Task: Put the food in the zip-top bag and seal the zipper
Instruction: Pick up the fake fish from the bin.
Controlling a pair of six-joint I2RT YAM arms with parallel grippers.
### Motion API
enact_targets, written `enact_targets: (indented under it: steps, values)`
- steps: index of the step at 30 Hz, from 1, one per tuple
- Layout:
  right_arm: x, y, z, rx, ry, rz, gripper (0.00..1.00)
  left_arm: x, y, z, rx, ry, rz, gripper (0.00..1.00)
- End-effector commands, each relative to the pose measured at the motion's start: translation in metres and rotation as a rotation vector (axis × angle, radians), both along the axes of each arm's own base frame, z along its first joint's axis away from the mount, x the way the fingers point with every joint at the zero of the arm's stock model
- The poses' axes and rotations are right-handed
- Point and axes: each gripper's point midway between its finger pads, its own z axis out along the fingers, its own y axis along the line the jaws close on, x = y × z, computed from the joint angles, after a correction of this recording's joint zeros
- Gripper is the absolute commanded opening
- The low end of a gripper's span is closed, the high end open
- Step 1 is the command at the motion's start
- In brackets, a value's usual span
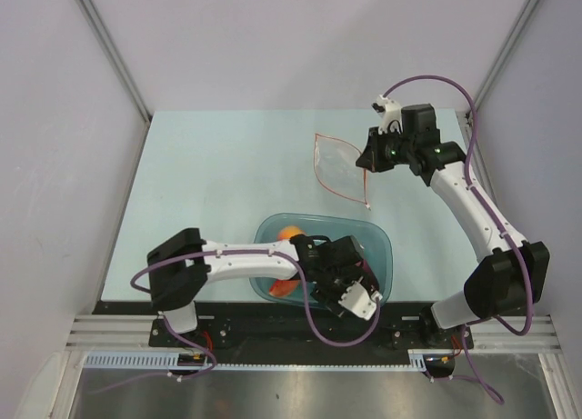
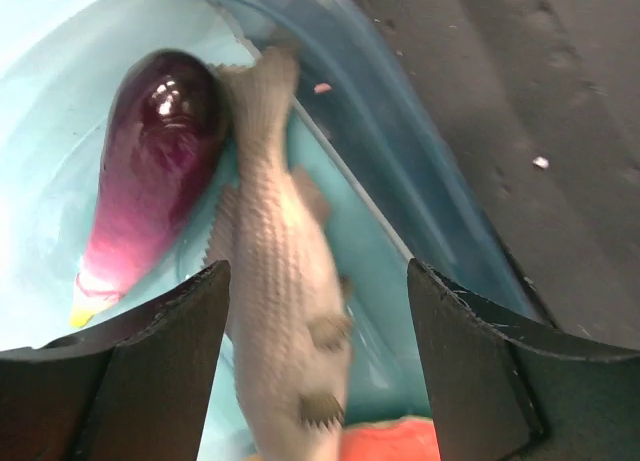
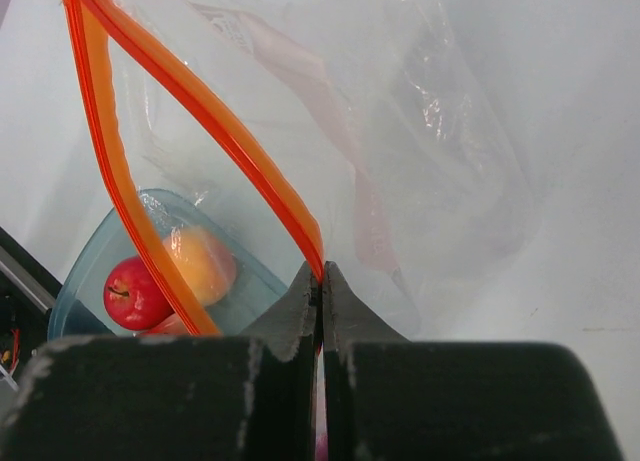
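The left gripper grabs the grey fish across its mid-body [image 2: 286, 293] next, so the fish's tail stays free to lead into the zip-top bag's opening.
My left gripper [image 1: 338, 272] is down inside the teal tub [image 1: 383, 247], open. In the left wrist view its fingers [image 2: 150, 381] stand either side of the grey fish [image 2: 280, 311], with the purple eggplant [image 2: 150, 181] to the left and the red-orange wedge [image 2: 400, 441] below. My right gripper [image 1: 368, 157] is shut on the red-orange zipper strip [image 3: 200, 101] of the clear zip-top bag [image 1: 341, 169] and holds its mouth open. The red apple [image 3: 135, 293] and orange fruit [image 3: 200, 263] show through the bag. The orange fruit [image 1: 289, 233] and wedge [image 1: 285, 289] also show in the top view.
The tub stands at the near edge of the pale table [image 1: 209, 183], between the two arms' bases. Grey walls [image 1: 55, 119] close in the left, right and back sides. A black rail [image 2: 560, 131] runs beside the tub.
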Motion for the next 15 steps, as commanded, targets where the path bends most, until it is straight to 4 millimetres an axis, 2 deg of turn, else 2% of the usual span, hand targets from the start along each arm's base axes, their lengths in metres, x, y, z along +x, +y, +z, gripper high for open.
enact_targets:
  steps: [1, 4, 10, 13, 14, 15]
  values:
    - [0.002, 0.005, 0.007, 0.024, -0.04, 0.024, 0.0, 0.001, -0.018, -0.008, 0.029, -0.026, 0.0, 0.75]
    - [0.001, 0.004, 0.006, 0.024, -0.041, 0.024, 0.0, 0.004, -0.017, -0.024, 0.061, -0.059, -0.02, 0.71]
    - [0.0, 0.004, 0.007, 0.022, -0.05, 0.028, 0.0, 0.006, -0.005, -0.037, 0.12, -0.083, -0.058, 0.6]
    - [0.0, 0.002, 0.004, 0.021, -0.046, 0.027, 0.0, 0.006, -0.004, -0.035, 0.115, -0.085, -0.071, 0.44]
    - [0.0, 0.001, 0.004, 0.022, -0.046, 0.025, 0.0, 0.005, -0.004, -0.03, 0.104, -0.085, -0.071, 0.35]
    - [0.0, 0.0, 0.003, 0.025, -0.043, 0.025, 0.0, 0.005, -0.002, -0.026, 0.104, -0.081, -0.07, 0.31]
